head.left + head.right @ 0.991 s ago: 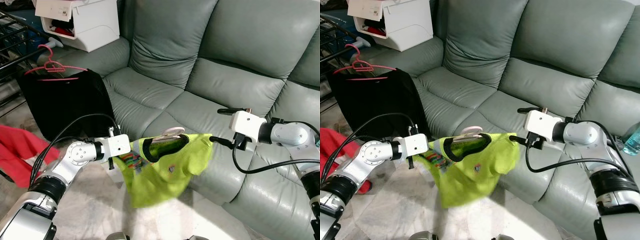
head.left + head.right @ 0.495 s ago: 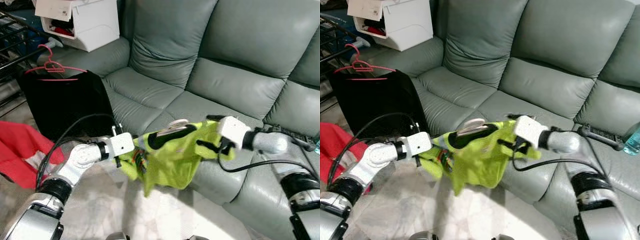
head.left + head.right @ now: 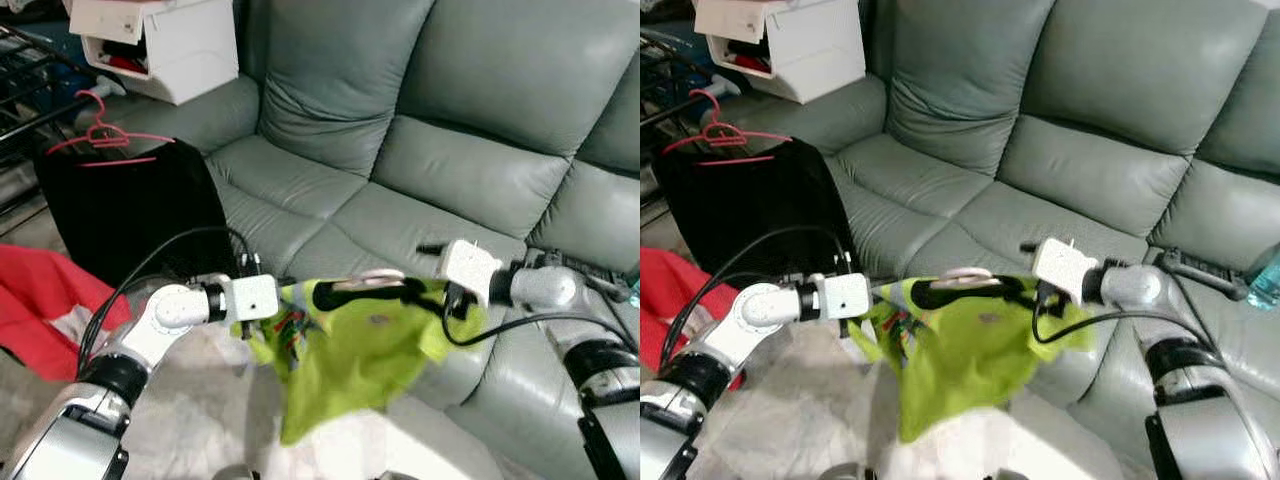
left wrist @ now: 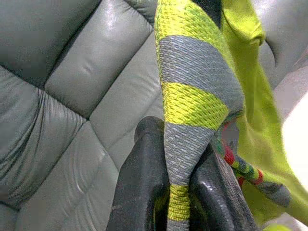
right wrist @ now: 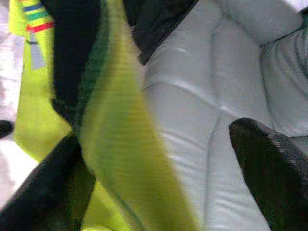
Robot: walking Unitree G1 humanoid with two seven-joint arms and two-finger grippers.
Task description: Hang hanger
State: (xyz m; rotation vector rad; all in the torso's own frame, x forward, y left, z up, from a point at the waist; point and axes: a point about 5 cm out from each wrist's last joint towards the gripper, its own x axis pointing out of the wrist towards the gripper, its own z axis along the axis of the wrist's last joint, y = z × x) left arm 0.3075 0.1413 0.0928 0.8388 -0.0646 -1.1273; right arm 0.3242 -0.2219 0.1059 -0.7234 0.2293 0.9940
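The right gripper grabs the shirt [image 3: 350,355] by the shoulder fold [image 3: 438,292] beside its black neck band next, since this fold stands up while the shirt's front droops loosely.
A lime-green shirt [image 3: 350,355] with a black neck band hangs in the air before the sofa's front edge, stretched between my two grippers. A pale hanger part [image 3: 376,276] shows at its neck. My left gripper [image 3: 284,299] is shut on the shirt's grey-and-green striped shoulder [image 4: 192,91]; the fingers [image 4: 139,187] pinch it. My right gripper [image 3: 425,293] reaches into the shirt's other side. Its fingers [image 5: 269,163] stand wide apart, open, with green cloth [image 5: 120,144] draped between them.
The grey-green leather sofa [image 3: 450,150] spans the back and right. To the left, a black garment [image 3: 130,210] hangs on a pink hanger [image 3: 105,135] from a dark rack. Red cloth [image 3: 40,310] hangs from the rack. A white bin [image 3: 165,45] sits on the sofa arm.
The right gripper has come left from open air into the shirt. The shirt and the left gripper have shifted to the right, and the shirt now hangs lower.
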